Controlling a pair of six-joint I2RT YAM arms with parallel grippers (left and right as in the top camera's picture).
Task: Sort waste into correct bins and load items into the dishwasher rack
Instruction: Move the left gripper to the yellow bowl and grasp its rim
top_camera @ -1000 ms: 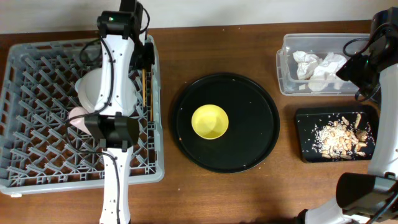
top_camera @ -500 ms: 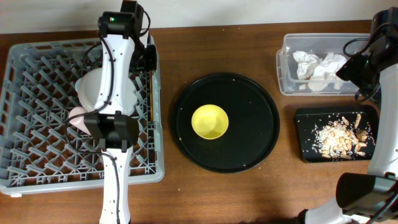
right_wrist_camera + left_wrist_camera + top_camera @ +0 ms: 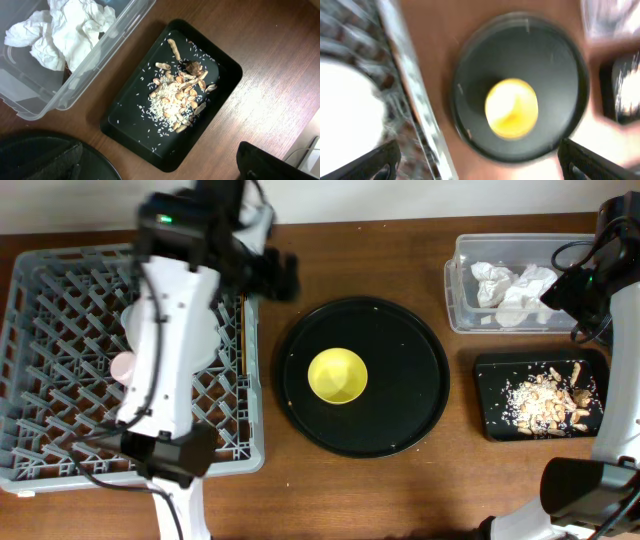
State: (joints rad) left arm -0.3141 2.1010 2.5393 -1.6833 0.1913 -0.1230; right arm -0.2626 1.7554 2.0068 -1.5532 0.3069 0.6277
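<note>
My left gripper pinches the bowl's rim on the side away from the rack next, to tip and load the yellow bowl [image 3: 337, 375] between the rack's wires.
The yellow bowl [image 3: 337, 375] [image 3: 511, 107] stands in the middle of the large round black tray [image 3: 415, 350]. My left gripper [image 3: 283, 280] [image 3: 480, 167] hangs open and empty above the table between the grey dishwasher rack [image 3: 60, 430] and that tray. In the rack are the pale plate [image 3: 140, 330], a pink cup [image 3: 122, 366] and the chopsticks [image 3: 242, 340] along its right side. White napkins [image 3: 510, 285] [image 3: 65, 30] fill the clear tub [image 3: 462, 315]. Food scraps [image 3: 550, 395] [image 3: 180, 97] lie in the shallow black tray [image 3: 490, 375]. My right gripper [image 3: 578, 300] [image 3: 160, 165] is open above that tray.
The left arm's white links [image 3: 165, 360] stretch over the rack's middle and hide part of the plate. The left wrist view is blurred by motion. Bare wooden table [image 3: 400, 490] lies in front of the round tray.
My left gripper has opened and let go of the chopsticks, which now lie in the rack. It has swung right, off the rack towards the round tray. The right arm has not moved.
</note>
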